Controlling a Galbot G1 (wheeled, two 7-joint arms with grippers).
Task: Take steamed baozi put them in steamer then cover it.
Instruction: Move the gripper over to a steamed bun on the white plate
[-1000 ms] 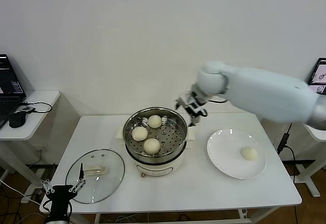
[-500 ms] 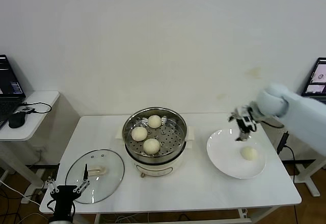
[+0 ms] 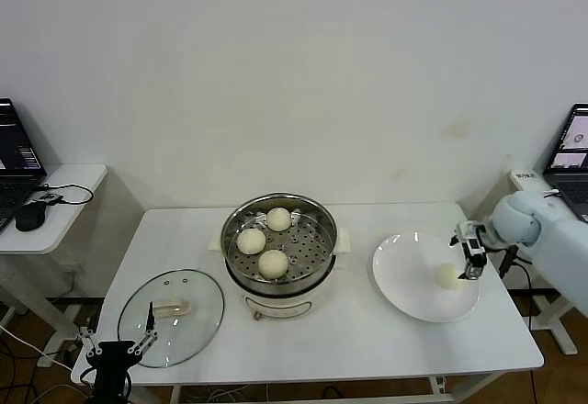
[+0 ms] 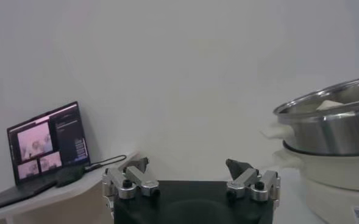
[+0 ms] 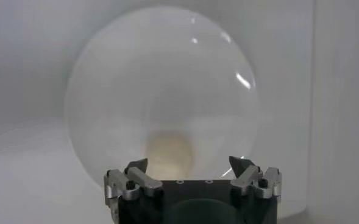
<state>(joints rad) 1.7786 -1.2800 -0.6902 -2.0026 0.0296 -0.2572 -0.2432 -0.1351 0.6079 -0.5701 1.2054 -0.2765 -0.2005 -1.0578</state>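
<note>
Next, my right gripper grabs the last baozi by its round sides to fill the steel steamer (image 3: pixel 281 271).
The steel steamer (image 3: pixel 281 271) stands at the table's middle on its white base, holding three baozi (image 3: pixel 274 263) on its perforated tray. One more baozi (image 3: pixel 447 276) lies on the white plate (image 3: pixel 409 285) to the right; in the right wrist view this baozi (image 5: pixel 169 156) sits just beyond the jaws. My right gripper (image 3: pixel 469 253) hovers open just right of it, nothing held. The glass cover (image 3: pixel 172 317) lies flat at the front left. My left gripper (image 3: pixel 117 347) waits open above the table's front-left corner, beside the cover.
A side desk (image 3: pixel 64 204) with a laptop, mouse and cable stands to the left. Another laptop (image 3: pixel 571 151) sits at the far right. In the left wrist view the steamer (image 4: pixel 334 131) rises close by.
My right arm swung from beside the steamer's rim out to the right and came down next to the baozi on the plate. The left gripper shifted only slightly.
</note>
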